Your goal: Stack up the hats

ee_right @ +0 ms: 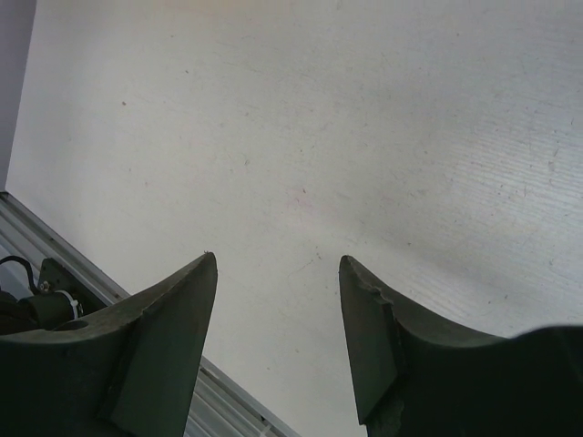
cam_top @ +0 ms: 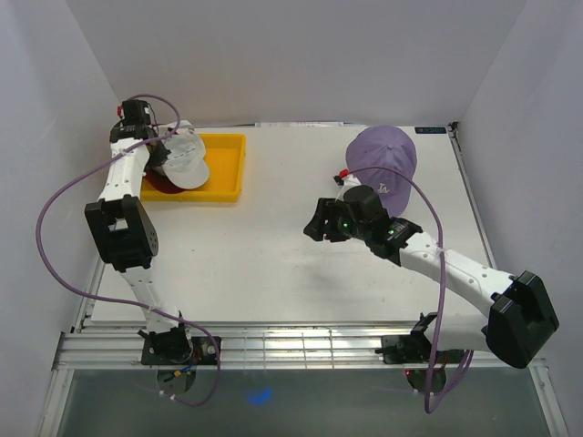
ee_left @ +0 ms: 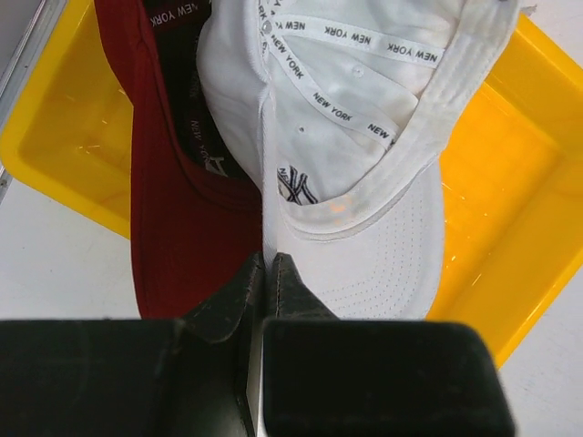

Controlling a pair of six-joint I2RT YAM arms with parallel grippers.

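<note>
My left gripper would bring the white hat up out of the dark red hat if I lifted now, because it is shut on the edge of the white hat (cam_top: 187, 159).
A white hat (cam_top: 187, 159) lies upside down on a dark red hat (cam_top: 164, 185) at the left end of the yellow tray. In the left wrist view my left gripper (ee_left: 265, 264) is shut on the left edge of the white hat's (ee_left: 364, 246) brim, with the dark red hat (ee_left: 173, 228) beside and under it. That gripper (cam_top: 164, 155) sits over the tray's left end. A lavender hat (cam_top: 383, 159) rests on the table at the back right. My right gripper (cam_top: 314, 223) hovers open over bare table in front of it, nothing between its fingers (ee_right: 369, 309).
The yellow tray (cam_top: 228, 168) stands at the back left, its right half bare (ee_left: 510, 182). The table's metal front rail (ee_right: 228, 401) shows under the right gripper. White walls close in the left, back and right sides.
</note>
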